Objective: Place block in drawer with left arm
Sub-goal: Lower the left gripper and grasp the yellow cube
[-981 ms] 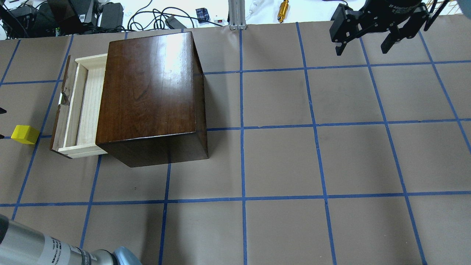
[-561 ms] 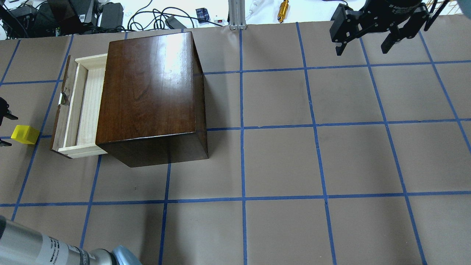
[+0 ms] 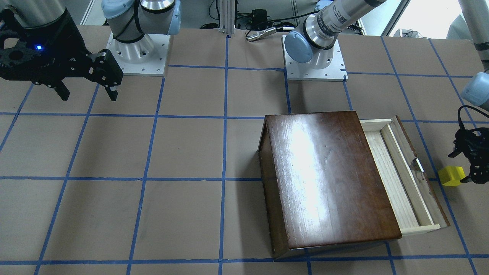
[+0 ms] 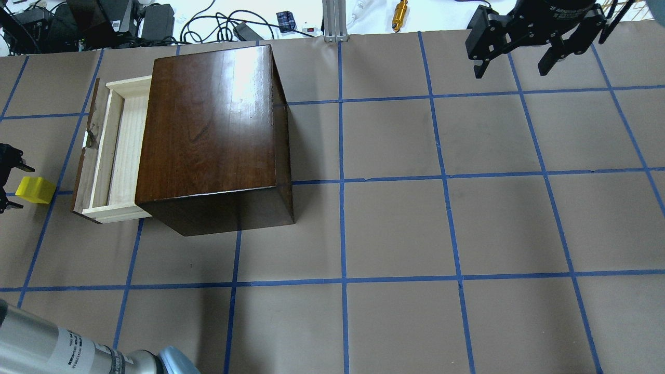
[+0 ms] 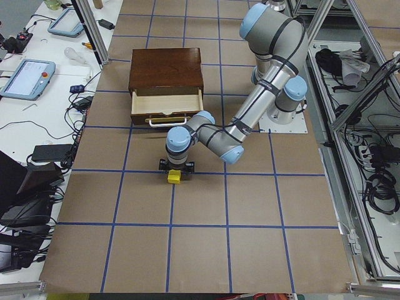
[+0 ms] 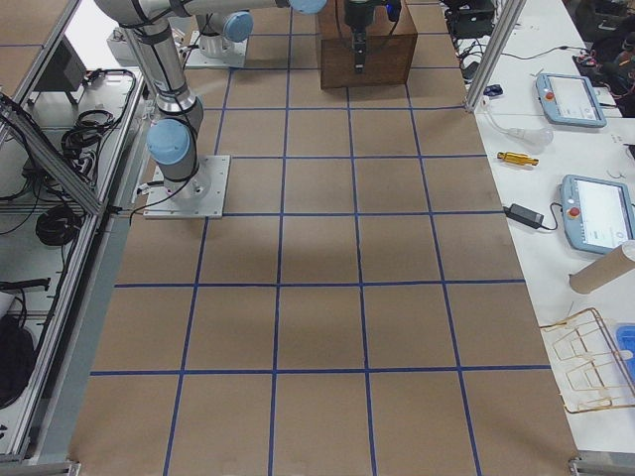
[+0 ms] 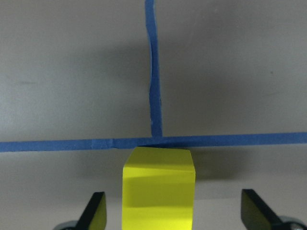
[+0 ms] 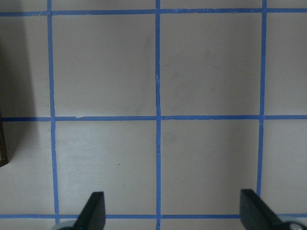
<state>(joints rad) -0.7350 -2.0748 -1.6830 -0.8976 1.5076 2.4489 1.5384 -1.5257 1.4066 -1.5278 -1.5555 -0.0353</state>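
Observation:
The yellow block [image 3: 450, 175] needs to go in the drawer [image 3: 399, 178], so my left gripper should grab it across its opposite sides next.
The yellow block [image 4: 35, 189] sits on the table paper, left of the open drawer [image 4: 117, 150] of the dark brown cabinet [image 4: 213, 124]. My left gripper [image 4: 20, 187] is open at the view's left edge, low, with one finger on either side of the block. The left wrist view shows the block [image 7: 159, 189] between the two fingers [image 7: 93, 213], with gaps on both sides. In the front view the block [image 3: 450, 175] lies beside the left gripper [image 3: 464, 168], right of the drawer [image 3: 397, 175]. My right gripper [image 4: 510, 71] is open and empty, high at the far right.
The drawer's dark front panel [image 4: 85, 156] stands between the block and the pale tray. Cables, power bricks and a gold tool [image 4: 400, 14] lie beyond the table's far edge. The arm bases [image 3: 315, 61] stand at the robot's side of the table.
My left gripper has come down at the left edge of the overhead view, so its fingers now flank the block. The block, drawer and right gripper have not moved.

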